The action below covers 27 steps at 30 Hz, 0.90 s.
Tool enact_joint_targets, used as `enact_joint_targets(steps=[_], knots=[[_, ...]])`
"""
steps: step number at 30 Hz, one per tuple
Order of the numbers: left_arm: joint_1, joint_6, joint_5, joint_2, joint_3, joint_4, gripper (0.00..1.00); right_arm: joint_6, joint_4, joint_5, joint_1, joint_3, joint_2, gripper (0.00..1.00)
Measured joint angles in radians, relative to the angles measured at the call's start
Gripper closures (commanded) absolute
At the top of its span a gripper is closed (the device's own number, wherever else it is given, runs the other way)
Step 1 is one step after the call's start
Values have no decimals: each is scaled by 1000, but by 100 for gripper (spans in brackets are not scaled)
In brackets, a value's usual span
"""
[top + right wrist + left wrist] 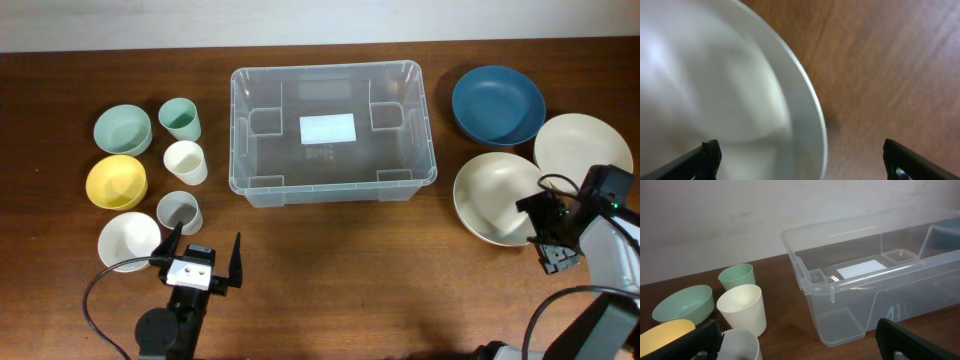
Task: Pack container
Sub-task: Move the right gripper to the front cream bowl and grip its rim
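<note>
My right gripper is still too high to close on the cream bowl's rim (pixel 533 232) (pixel 812 142). The right wrist view shows a gap under its fingers, so it would miss if it closed now, and it should first lower them.
The container (pixel 333 72) is a large clear bin with a white label on its base, standing empty at the table's middle back. It also shows in the left wrist view (pixel 920 295). My left gripper (pixel 208 240) is open and empty near the front edge, beside a grey cup (pixel 180 211); in its wrist view (pixel 800 342) cups and the clear bin show beyond its fingers. My right gripper (pixel 540 232) is open, with the right rim of a cream bowl (pixel 490 195) between its fingers in the right wrist view (pixel 800 160).
Left of the bin stand a green bowl (pixel 122 129), green cup (pixel 181 118), cream cup (pixel 186 162), yellow bowl (pixel 118 181) and white bowl (pixel 129 241). Right of it lie a blue bowl (pixel 498 104) and a second cream bowl (pixel 582 145).
</note>
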Motion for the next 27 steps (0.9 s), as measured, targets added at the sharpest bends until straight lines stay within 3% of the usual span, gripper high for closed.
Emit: enact_joint_targets(steps=[27], knots=[[0, 0, 0, 0, 0, 0, 0, -25, 84, 0, 0, 0, 112, 1]])
